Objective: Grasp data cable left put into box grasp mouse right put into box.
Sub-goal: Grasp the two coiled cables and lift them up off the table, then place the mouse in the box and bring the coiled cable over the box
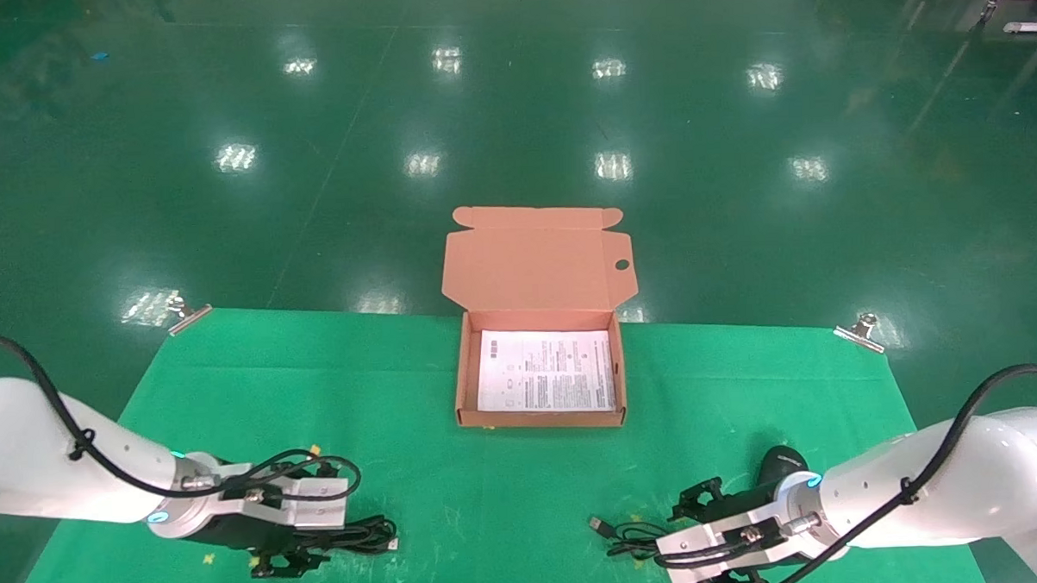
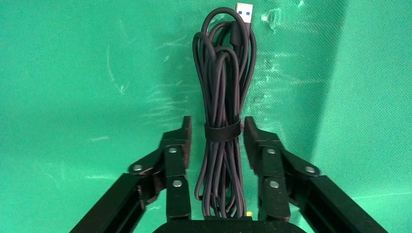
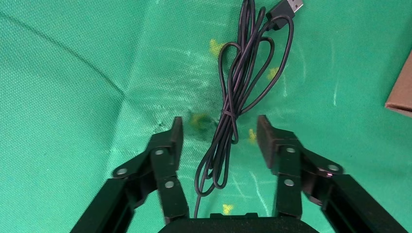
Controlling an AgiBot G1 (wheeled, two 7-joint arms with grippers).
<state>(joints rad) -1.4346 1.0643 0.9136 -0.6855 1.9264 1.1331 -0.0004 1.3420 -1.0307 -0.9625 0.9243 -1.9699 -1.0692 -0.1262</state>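
Note:
The cord's slack loops spread wide beyond the tie, so the right gripper next needs to grip the mouse's thin cord (image 3: 243, 73) at its tied middle (image 3: 230, 114) to grasp the mouse.
The data cable (image 2: 223, 73), a thick black bundle held by a strap with a silver plug, lies on the green mat. My left gripper (image 2: 217, 128) is open and straddles it at the strap, with a finger on each side and a gap to each. In the head view the left gripper (image 1: 286, 560) is at the front left over the cable (image 1: 363, 534). My right gripper (image 3: 219, 131) is open over the mouse's thin cord (image 3: 243, 73). The black mouse (image 1: 779, 468) lies just behind the right gripper (image 1: 708, 544). The open orange-brown box (image 1: 463, 371) holds a white sheet.
The green mat (image 1: 534, 498) covers the table, clipped at its far corners. The box's lid (image 1: 530, 261) stands open towards the far side. A corner of the box (image 3: 401, 92) shows in the right wrist view. The cord's USB plug (image 1: 596, 523) lies left of the right gripper.

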